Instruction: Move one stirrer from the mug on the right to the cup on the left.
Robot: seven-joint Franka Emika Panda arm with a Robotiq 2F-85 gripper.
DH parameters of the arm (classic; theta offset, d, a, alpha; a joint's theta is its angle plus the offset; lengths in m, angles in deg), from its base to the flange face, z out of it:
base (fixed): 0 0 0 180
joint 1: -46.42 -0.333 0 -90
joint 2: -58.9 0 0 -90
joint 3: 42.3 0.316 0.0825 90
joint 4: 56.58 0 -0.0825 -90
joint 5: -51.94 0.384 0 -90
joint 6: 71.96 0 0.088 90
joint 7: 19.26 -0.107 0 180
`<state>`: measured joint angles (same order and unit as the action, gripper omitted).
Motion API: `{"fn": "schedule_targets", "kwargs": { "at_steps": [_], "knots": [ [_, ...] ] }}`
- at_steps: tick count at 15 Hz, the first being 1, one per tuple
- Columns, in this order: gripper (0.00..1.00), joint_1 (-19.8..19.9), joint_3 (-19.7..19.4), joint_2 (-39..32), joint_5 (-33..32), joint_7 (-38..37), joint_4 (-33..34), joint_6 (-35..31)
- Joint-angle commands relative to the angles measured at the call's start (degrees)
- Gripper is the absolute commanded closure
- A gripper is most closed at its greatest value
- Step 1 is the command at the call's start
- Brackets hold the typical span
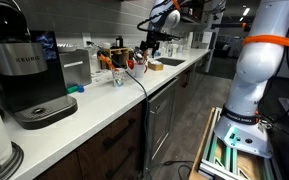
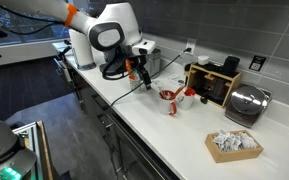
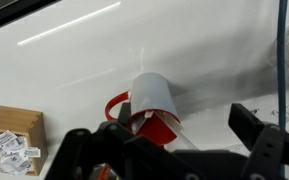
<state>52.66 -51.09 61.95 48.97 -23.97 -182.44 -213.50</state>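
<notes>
The gripper picks up one pale stirrer next by its end beyond the mug's rim, so its other end stays free to enter the cup (image 1: pixel 118 77).
The mug (image 3: pixel 152 118) sits low in the middle of the wrist view. It is red inside, has a red handle and a pale outer wall, and thin pale stirrers (image 3: pixel 142 117) lean on its rim. It also shows in both exterior views (image 1: pixel 134 68) (image 2: pixel 170 100). The small pale cup (image 1: pixel 118 77) (image 2: pixel 189 93) stands close beside it. My gripper (image 3: pixel 169 150) is open and empty, its dark fingers spread either side of the mug in the wrist view. In both exterior views the gripper (image 1: pixel 149 46) (image 2: pixel 136 69) hangs above the white counter, a little off from the mug.
A Keurig coffee machine (image 1: pixel 29 70) and a metal box (image 1: pixel 75 69) (image 2: pixel 249 103) stand on the counter. A wooden organizer (image 2: pixel 215 84) is behind the cup. A wooden box of sachets (image 2: pixel 232 145) (image 3: pixel 9 140) lies nearby. A sink (image 1: pixel 167 63) is at the far end.
</notes>
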Motion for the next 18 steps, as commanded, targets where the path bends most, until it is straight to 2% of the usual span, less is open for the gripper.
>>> {"fn": "schedule_targets", "kwargs": {
  "at_steps": [1, 5, 9, 12, 13, 14, 15, 16, 17, 18],
  "knots": [
    [0.0, 0.9, 0.7, -1.1, -3.2, -3.3, 0.1, -2.9],
    [0.0, 1.5, 0.2, -5.3, -6.8, -7.1, 1.2, -9.4],
    [0.0, 1.1, -0.2, -8.7, -6.8, -9.1, 2.8, -9.5],
    [0.11, 0.7, -0.1, -10.8, -5.9, -9.8, 4.5, -10.4],
    [0.11, 0.6, -0.3, -11.4, -5.8, -10.1, 5.1, -10.7],
    [0.18, 0.5, -0.4, -11.8, -5.6, -10.4, 5.6, -10.6],
    [0.17, 0.5, -0.5, -12.3, -5.5, -10.6, 6.0, -10.7],
    [0.28, 0.6, -0.6, -12.8, -5.1, -10.7, 6.3, -10.5],
    [0.35, 0.7, -0.8, -13.2, -5.0, -11.0, 6.6, -10.3],
    [0.36, 0.8, -1.0, -13.5, -4.7, -11.1, 6.8, -9.9]
  ]
}}
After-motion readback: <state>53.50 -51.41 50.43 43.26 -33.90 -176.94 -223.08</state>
